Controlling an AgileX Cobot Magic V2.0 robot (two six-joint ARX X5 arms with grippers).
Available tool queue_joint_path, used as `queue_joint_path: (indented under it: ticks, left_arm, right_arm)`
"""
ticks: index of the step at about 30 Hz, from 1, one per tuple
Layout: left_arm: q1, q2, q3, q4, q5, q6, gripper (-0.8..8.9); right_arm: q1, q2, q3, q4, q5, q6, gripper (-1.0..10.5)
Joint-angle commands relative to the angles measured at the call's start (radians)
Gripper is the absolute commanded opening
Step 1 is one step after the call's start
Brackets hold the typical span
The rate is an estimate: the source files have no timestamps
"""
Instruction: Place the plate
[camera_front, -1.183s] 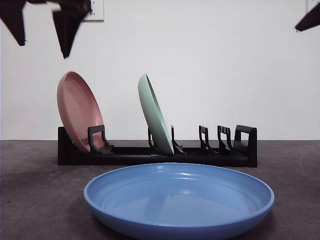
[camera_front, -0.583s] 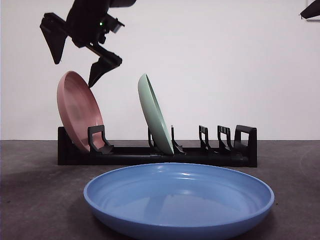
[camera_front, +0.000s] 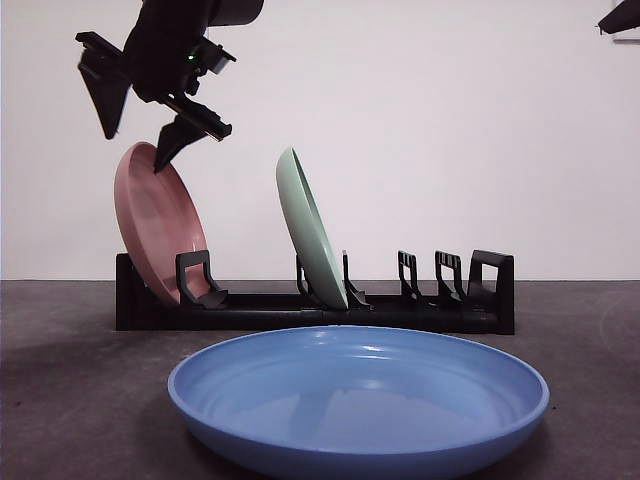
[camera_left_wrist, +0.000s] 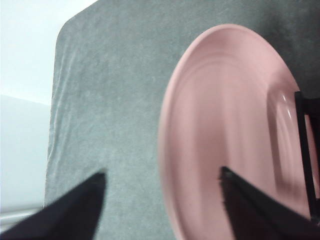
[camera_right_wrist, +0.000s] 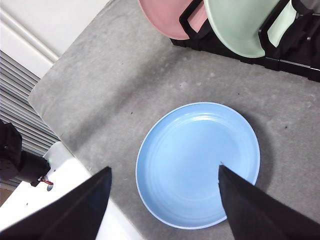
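Observation:
I will pick up the pink plate (camera_front: 155, 225) by its top rim (camera_front: 141, 147) with my left gripper next, because the rack's black brackets are close around the plate's lower edge.
A pink plate (camera_front: 155, 225) leans on edge in the left end slot of a black dish rack (camera_front: 300, 312). My left gripper (camera_front: 137, 135) hangs open just over that plate's top rim, one jaw on each side of it. In the left wrist view the pink plate (camera_left_wrist: 225, 125) fills the space beside the open left gripper (camera_left_wrist: 162, 172), its rim between the jaws. A pale green plate (camera_front: 310, 230) stands in a middle slot. A blue plate (camera_front: 358, 400) lies flat on the table in front. My right gripper (camera_right_wrist: 164, 169) is open, high above the blue plate (camera_right_wrist: 197, 162).
The rack's right half (camera_front: 450, 290) has several unfilled slots. The grey table (camera_front: 60, 380) ends at a white wall behind the rack. In the right wrist view the table's edge (camera_right_wrist: 55, 125) runs close to the blue plate, with the rack (camera_right_wrist: 300, 35) beyond.
The left gripper has moved over to the pink plate's upper rim, coming down only slightly. The plates have not moved, and the right arm has moved up a little.

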Motion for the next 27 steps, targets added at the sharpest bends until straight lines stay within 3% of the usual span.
queue_joint_path:
  ticks: [1,6,14,17,27]
  left_arm:
    - [-0.005,0.029,0.032,0.007,-0.006,-0.019,2.38]
    - [-0.008,0.029,0.032,0.01,-0.006,-0.02,0.83]
    - [-0.008,0.029,0.032,0.007,-0.006,-0.024,0.72]
    - [-0.008,0.029,0.032,0.007,-0.005,-0.024,0.06]
    - [-0.011,0.029,0.032,0.01,-0.006,-0.022,0.04]
  right_arm:
    - [0.003,0.004,0.007,0.013,-0.003,-0.004,3.4]
    - [0.003,0.004,0.007,0.013,-0.003,-0.011,3.4]
    - [0.003,0.004,0.007,0.013,-0.003,-0.018,3.4]
    - [0.003,0.004,0.007,0.013,-0.003,-0.019,3.4]
    - [0.003,0.004,0.007,0.013,-0.003,-0.026,3.4]
